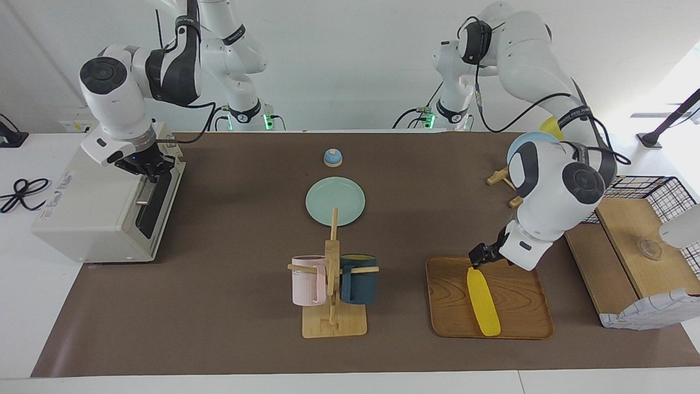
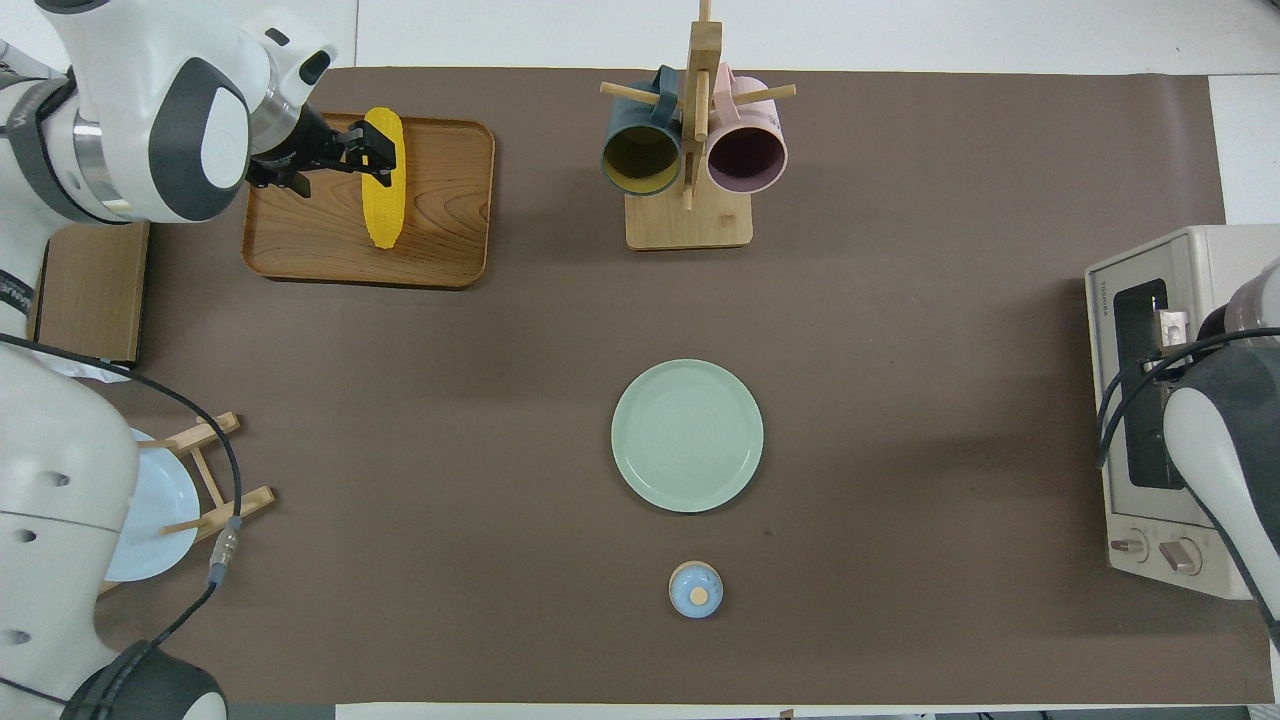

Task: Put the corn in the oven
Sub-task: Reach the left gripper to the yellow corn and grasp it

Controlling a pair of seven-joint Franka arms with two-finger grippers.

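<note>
Next, my left gripper grabs the corn across its sides near the middle, since the corn (image 2: 385, 216) lies long and narrow on its tray.
The yellow corn (image 1: 483, 302) lies crosswise on a wooden tray (image 1: 519, 306) toward the left arm's end of the table; it also shows in the overhead view (image 2: 384, 210). My left gripper (image 1: 477, 258) hangs just over the corn, fingers open to either side of it, not closed on it; it shows over the corn in the overhead view (image 2: 378, 156). The off-white oven (image 1: 93, 213) stands at the right arm's end, its glass door shut. My right gripper (image 1: 147, 172) is at the door's top edge by the metal handle (image 1: 145, 192).
A mint green plate (image 1: 335, 201) lies mid-table, with a small blue bell (image 1: 332, 157) nearer to the robots. A wooden mug rack (image 1: 333, 306) holds a pink and a dark blue mug. A plate rack (image 1: 506, 180), a wooden shelf (image 1: 629, 241) and a wire basket (image 1: 672, 191) stand at the left arm's end.
</note>
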